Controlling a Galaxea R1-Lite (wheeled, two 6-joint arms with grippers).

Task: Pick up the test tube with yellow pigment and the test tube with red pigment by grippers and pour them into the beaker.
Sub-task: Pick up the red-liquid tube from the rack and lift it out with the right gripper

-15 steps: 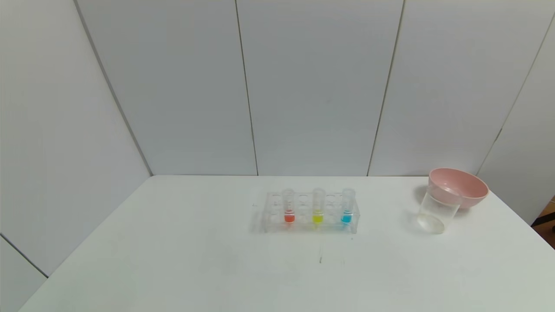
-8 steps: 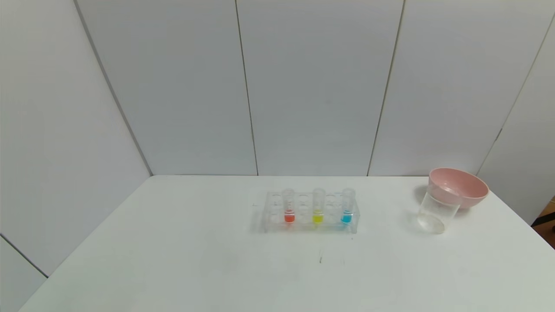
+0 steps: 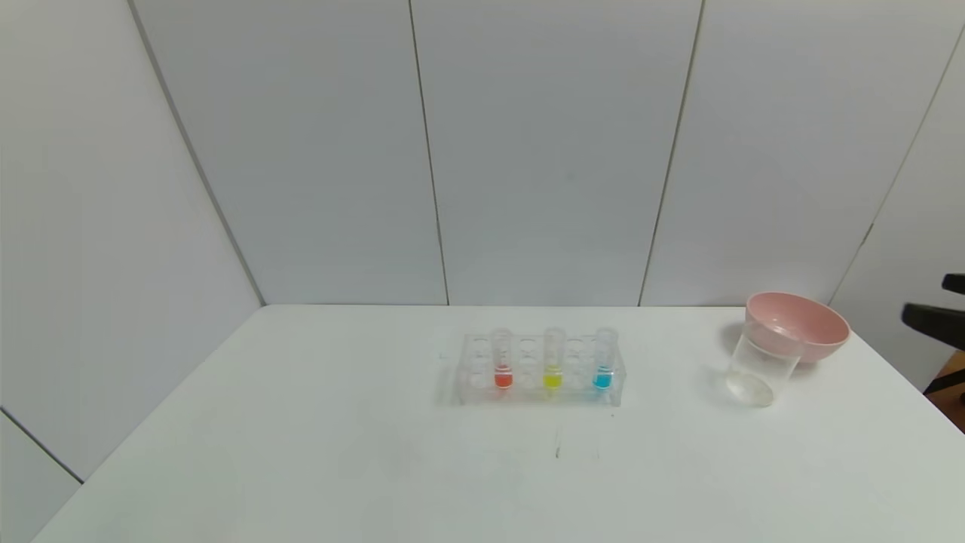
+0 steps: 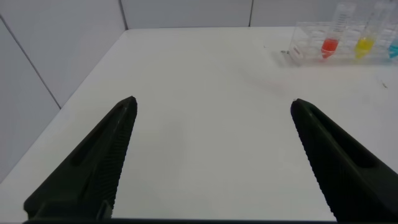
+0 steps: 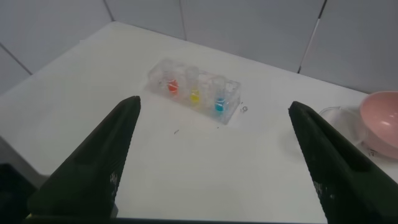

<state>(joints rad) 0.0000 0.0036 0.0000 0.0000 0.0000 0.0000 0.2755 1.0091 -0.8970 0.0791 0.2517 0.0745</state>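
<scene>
Next, my right gripper grabs the red test tube by its bare upper end (image 3: pixel 502 342) (image 5: pixel 167 66), since the clear rack closes around the tube's lower half.
The test tube with red pigment (image 3: pixel 503 363) and the test tube with yellow pigment (image 3: pixel 552 363) stand upright in a clear rack (image 3: pixel 473 371) at mid-table. The beaker (image 3: pixel 757 369) stands at the far right, just in front of a pink bowl. My right gripper (image 3: pixel 924 299) is open and empty, raised at the table's near right, in front of the bowl. In the right wrist view it (image 5: pixel 214 102) looks down on the red tube (image 5: pixel 172 84) and yellow tube (image 5: pixel 194 94). My left gripper (image 4: pixel 212 102) is open and empty over the table's left part, far from the red tube (image 4: pixel 329 38) and yellow tube (image 4: pixel 364 38).
A tube with blue liquid (image 3: pixel 602 363) stands in the rack to the right of the yellow one. The pink bowl (image 3: pixel 801 323) touches the beaker from behind. Grey wall panels close in the table at the back and left.
My right gripper's fingers have come into the head view at the right edge. The tubes, rack, beaker and bowl have not moved.
</scene>
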